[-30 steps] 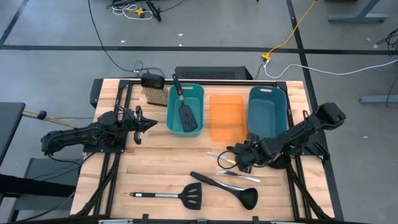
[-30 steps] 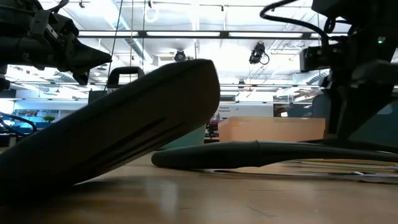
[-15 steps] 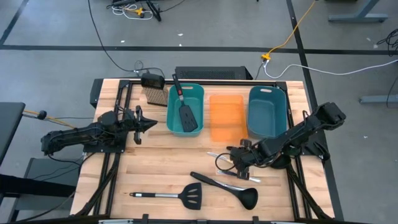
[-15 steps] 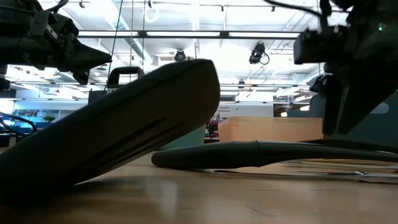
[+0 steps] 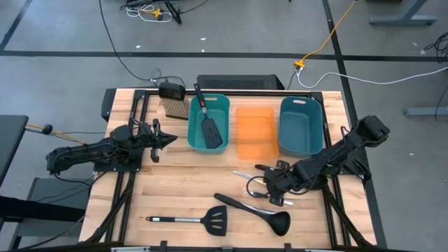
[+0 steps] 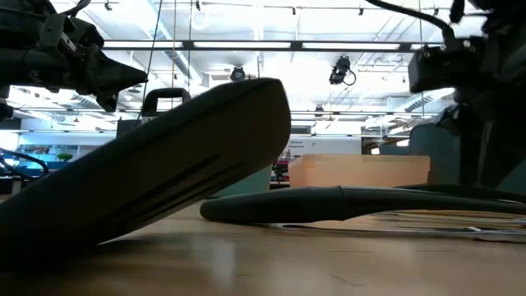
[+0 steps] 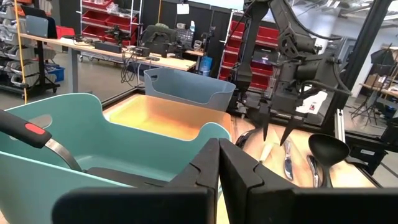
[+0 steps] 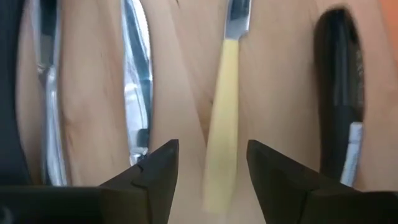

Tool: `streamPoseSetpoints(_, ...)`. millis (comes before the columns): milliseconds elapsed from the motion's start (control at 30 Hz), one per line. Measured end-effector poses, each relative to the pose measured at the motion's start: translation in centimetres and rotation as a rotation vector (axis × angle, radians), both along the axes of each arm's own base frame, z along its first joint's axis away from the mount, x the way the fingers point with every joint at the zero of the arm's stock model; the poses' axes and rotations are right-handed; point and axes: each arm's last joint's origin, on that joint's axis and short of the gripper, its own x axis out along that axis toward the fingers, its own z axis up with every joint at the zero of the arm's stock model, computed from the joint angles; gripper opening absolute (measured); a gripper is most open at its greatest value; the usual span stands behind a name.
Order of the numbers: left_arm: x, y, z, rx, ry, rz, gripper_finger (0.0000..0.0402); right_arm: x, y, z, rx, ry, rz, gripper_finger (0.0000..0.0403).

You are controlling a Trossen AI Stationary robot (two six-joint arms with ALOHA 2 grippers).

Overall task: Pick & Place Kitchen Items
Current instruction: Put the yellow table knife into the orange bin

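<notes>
The knife needs to go in the orange bin. My right gripper will grip it by its yellow handle (image 8: 222, 124) next.
My right gripper (image 5: 269, 184) hangs open, pointing steeply down over a cluster of knives at the table's near right. In the right wrist view its fingers (image 8: 155, 177) stand on either side of the yellow-handled knife (image 8: 221, 149) without touching it. Two slim silver knives (image 8: 137, 81) lie flat beside that knife. A black ladle (image 5: 255, 212) and a steel-handled slotted spatula (image 5: 189, 221) lie near the front edge. A red-and-black-handled spatula (image 5: 208, 124) rests in the left teal bin (image 5: 224, 105). My left gripper (image 5: 168, 140) waits shut at the table's left, pointing level.
An orange bin (image 5: 255, 133) and a second teal bin (image 5: 301, 126) stand side by side at the far right. A box grater (image 5: 175, 106) stands at the far left of the bins. A long black thing (image 8: 339, 106) lies beside the yellow-handled knife.
My right gripper has moved a little toward the table's near edge and tipped more steeply downward over the knives, staying open. The knives and other items have kept their places.
</notes>
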Motion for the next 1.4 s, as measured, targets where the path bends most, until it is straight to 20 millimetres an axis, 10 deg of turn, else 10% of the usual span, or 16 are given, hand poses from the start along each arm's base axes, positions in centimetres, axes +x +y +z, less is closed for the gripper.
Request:
streamPoseSetpoints(633, 0.0, 0.0, 0.0, 0.000, 0.000, 0.000, 0.0014, -1.6, -0.4, -2.6, 0.011, -0.019, -0.061, 0.0195)
streamPoseSetpoints(1400, 0.0, 0.0, 0.0, 0.003, 0.001, 0.000, 0.0014, -1.5, -0.3, -2.8, 0.046, -0.034, -0.006, 0.0090)
